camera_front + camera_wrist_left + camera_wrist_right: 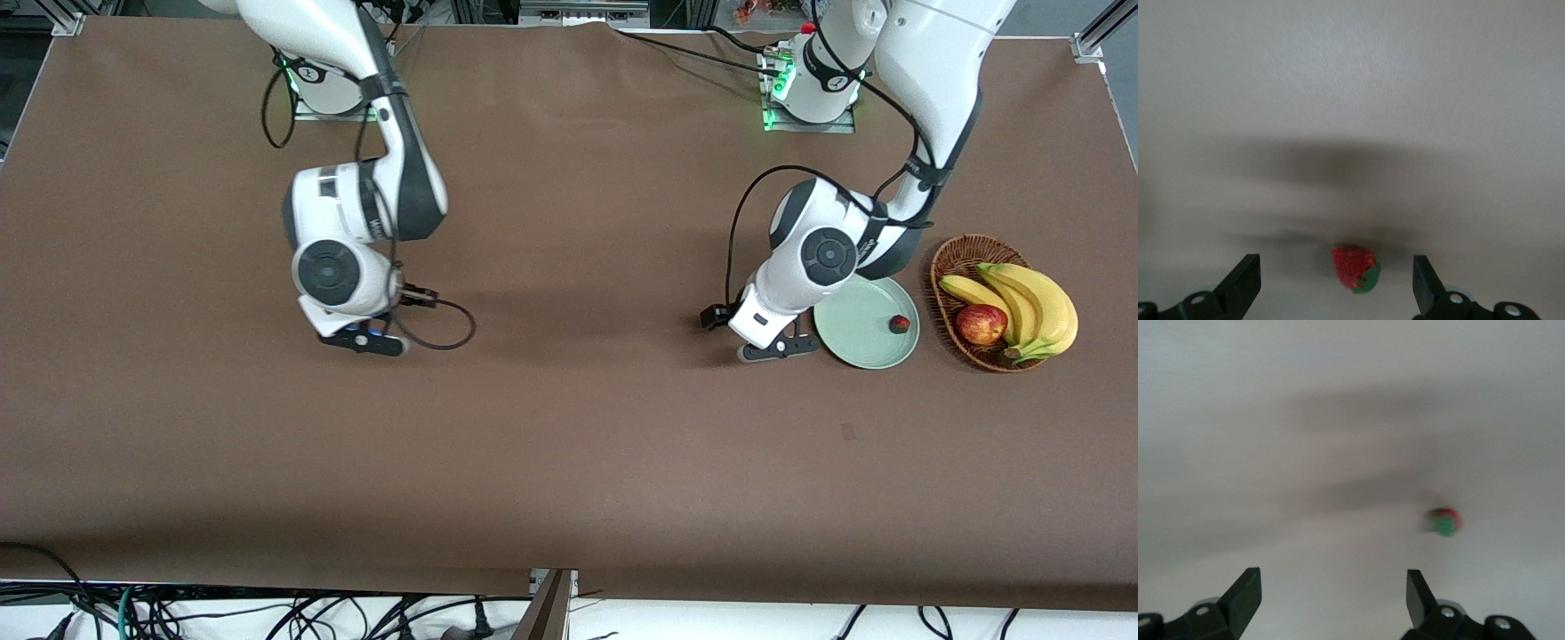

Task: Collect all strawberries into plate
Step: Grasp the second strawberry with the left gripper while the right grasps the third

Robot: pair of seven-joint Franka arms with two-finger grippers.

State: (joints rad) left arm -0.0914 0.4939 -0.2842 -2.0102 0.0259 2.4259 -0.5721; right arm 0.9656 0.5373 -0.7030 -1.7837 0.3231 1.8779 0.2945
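Note:
My left gripper grabs the strawberry's red body (1351,265) next, to add it to the pale green plate.
One strawberry (900,324) lies on the pale green plate (855,327), near its rim toward the basket. My left gripper (775,348) is low over the table beside the plate. In the left wrist view it (1336,267) is open, and a second strawberry (1355,269) lies on the table between its fingers, untouched. My right gripper (364,341) hangs over the table toward the right arm's end. In the right wrist view it (1333,581) is open and empty, and a third strawberry (1445,521) lies on the table a little ahead of one finger. The arms hide both table strawberries in the front view.
A brown wicker basket (953,258) stands beside the plate toward the left arm's end of the table. It holds bananas (1031,307) and a red-yellow apple (981,324). A black cable (444,329) loops from the right wrist.

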